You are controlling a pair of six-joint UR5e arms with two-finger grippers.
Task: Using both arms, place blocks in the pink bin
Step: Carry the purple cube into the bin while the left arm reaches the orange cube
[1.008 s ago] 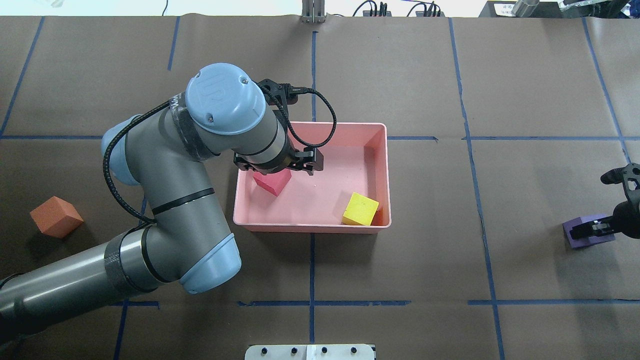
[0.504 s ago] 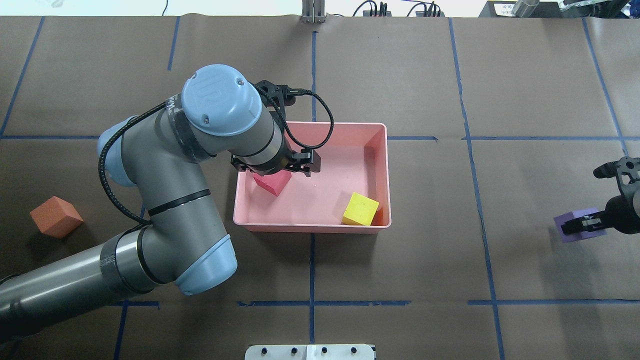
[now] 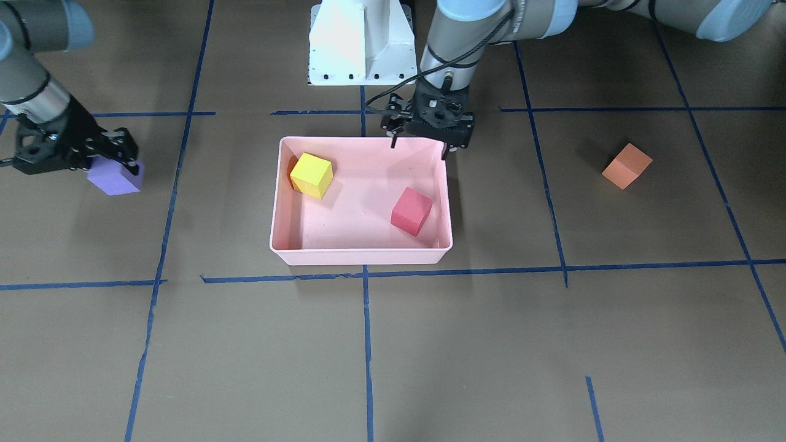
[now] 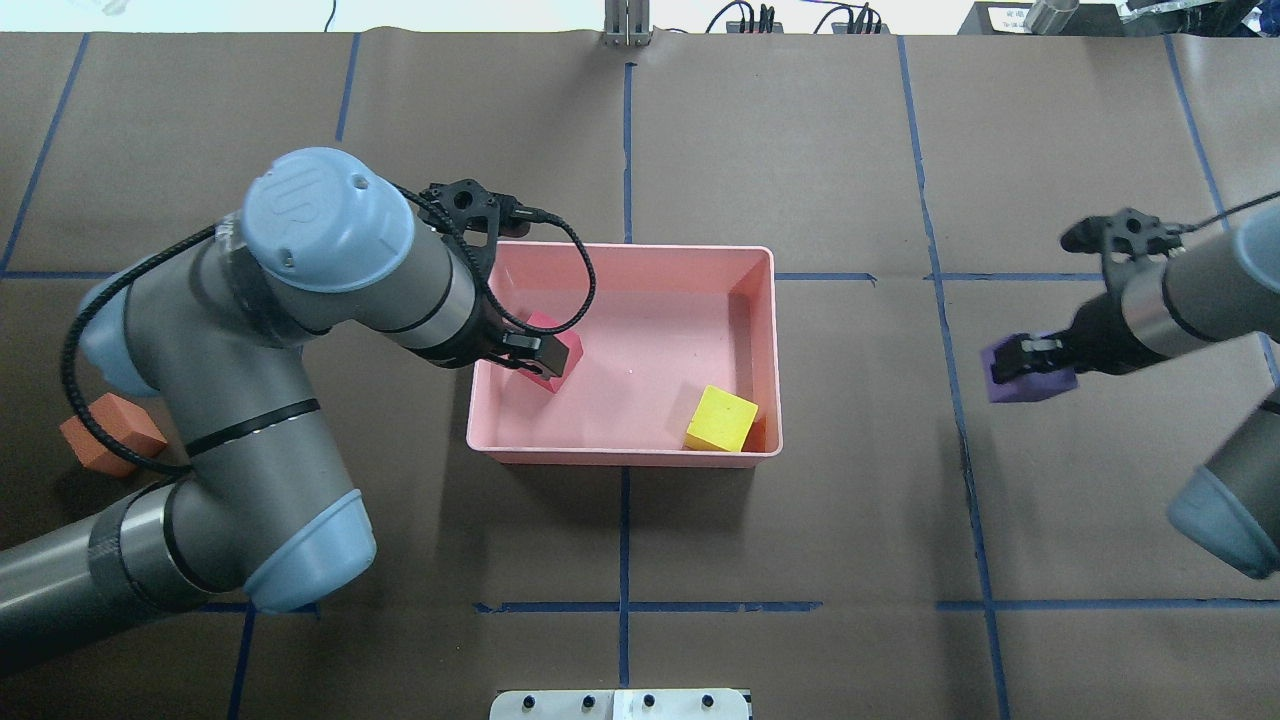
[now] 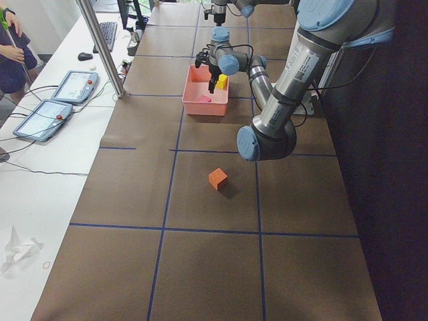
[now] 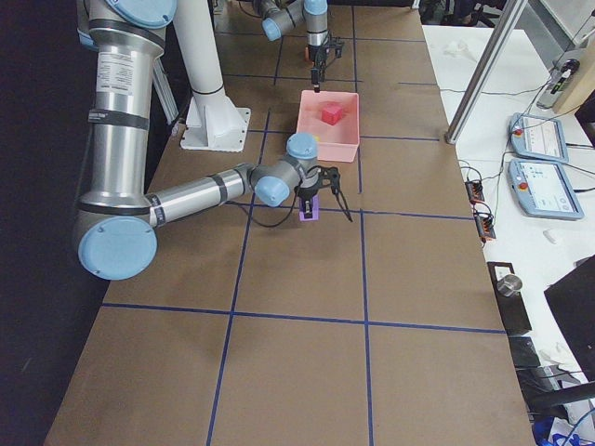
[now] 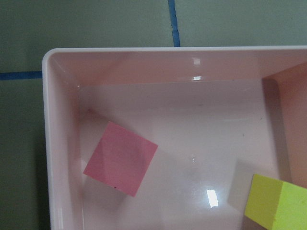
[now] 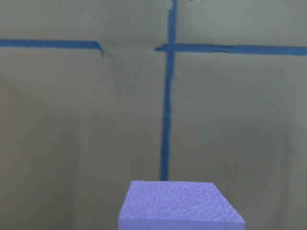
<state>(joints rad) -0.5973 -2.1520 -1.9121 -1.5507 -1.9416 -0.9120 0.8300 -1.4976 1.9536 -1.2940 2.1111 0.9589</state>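
My left gripper grabs the orange block (image 3: 626,166) by its opposite sides next, to place it among the blocks in the pink bin.
The pink bin (image 4: 625,247) sits mid-table and also shows in the front view (image 3: 362,261). A red-pink block (image 3: 411,211) and a yellow-green block (image 3: 311,175) lie inside it; both show in the left wrist view, red-pink (image 7: 121,158) and yellow-green (image 7: 278,206). My left gripper (image 3: 419,147) is open and empty, raised over the bin's left end (image 4: 525,350). My right gripper (image 4: 1020,358) is shut on the purple block (image 4: 1030,380), held above the table right of the bin (image 3: 115,177). The orange block (image 3: 626,166) rests far left, partly behind my left arm (image 4: 105,445).
The white pedestal base (image 3: 359,43) stands at the robot's side of the table. Blue tape lines cross the brown table cover. A metal post (image 5: 100,47) and a desk with tablets (image 5: 70,87) stand beyond the far table edge.
My left arm has swung left, its gripper now over the bin's left end; the red-pink block stays in the bin. My right gripper has carried the purple block left toward the bin.
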